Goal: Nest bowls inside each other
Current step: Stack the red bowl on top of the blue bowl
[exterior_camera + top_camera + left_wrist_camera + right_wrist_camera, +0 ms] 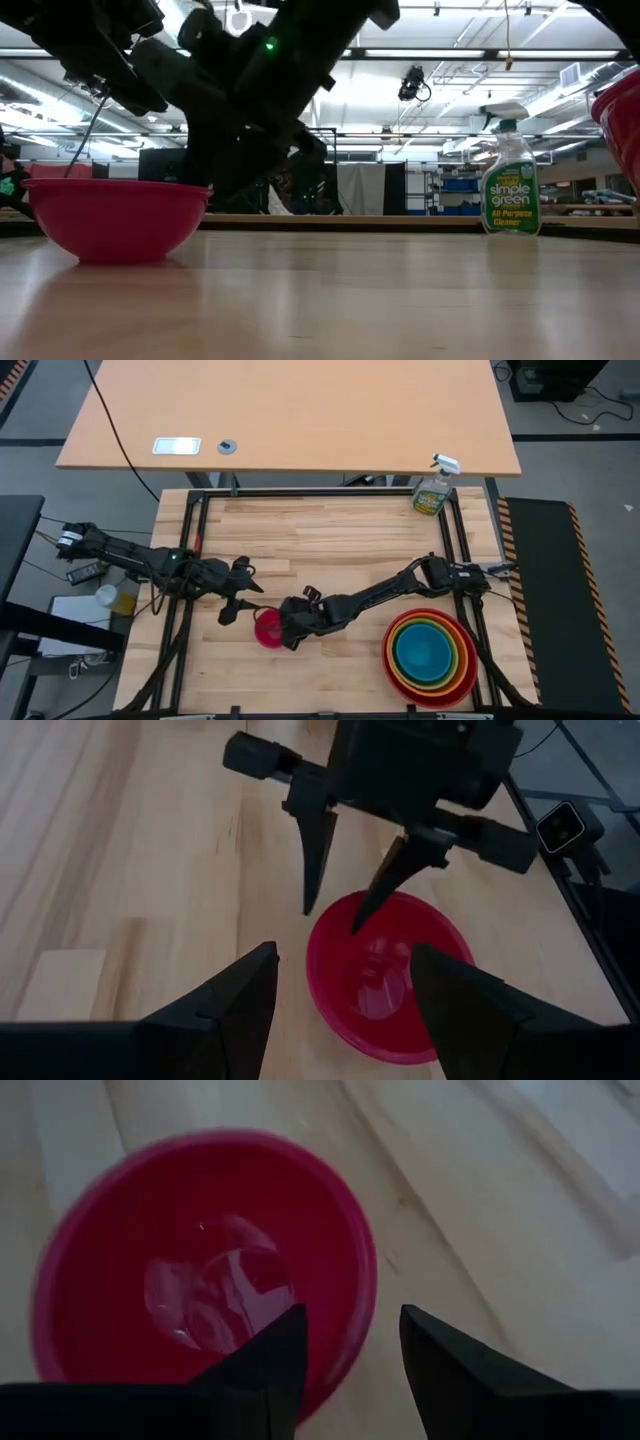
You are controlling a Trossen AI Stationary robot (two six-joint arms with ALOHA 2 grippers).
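My right gripper picks up the small pink bowl by its rim (352,1333) next, to nest it inside the stacked bowls.
The small pink bowl (267,628) sits upright on its base on the wooden table, near the front and left of the middle. My right gripper (352,1312) reaches in from the right and slants down, open. One finger is over the bowl's inside and the other outside its right rim (362,1295). My left gripper (344,950) hovers open just left of the bowl, pointing at it (385,985). At the front right the red bowl (392,660) holds the orange, green and blue (420,650) bowls nested inside. My right gripper has its fingers on either side of the pink bowl's right rim (352,930), slanting down from the table's right. Whether either finger touches the rim, I cannot tell. The bowl rests on the table.
A green spray bottle (432,488) stands at the table's far right corner, also showing in the low view (510,175). Black frame rails (190,560) run along the table's left and right sides. Bare wood lies between the pink bowl and the nested stack.
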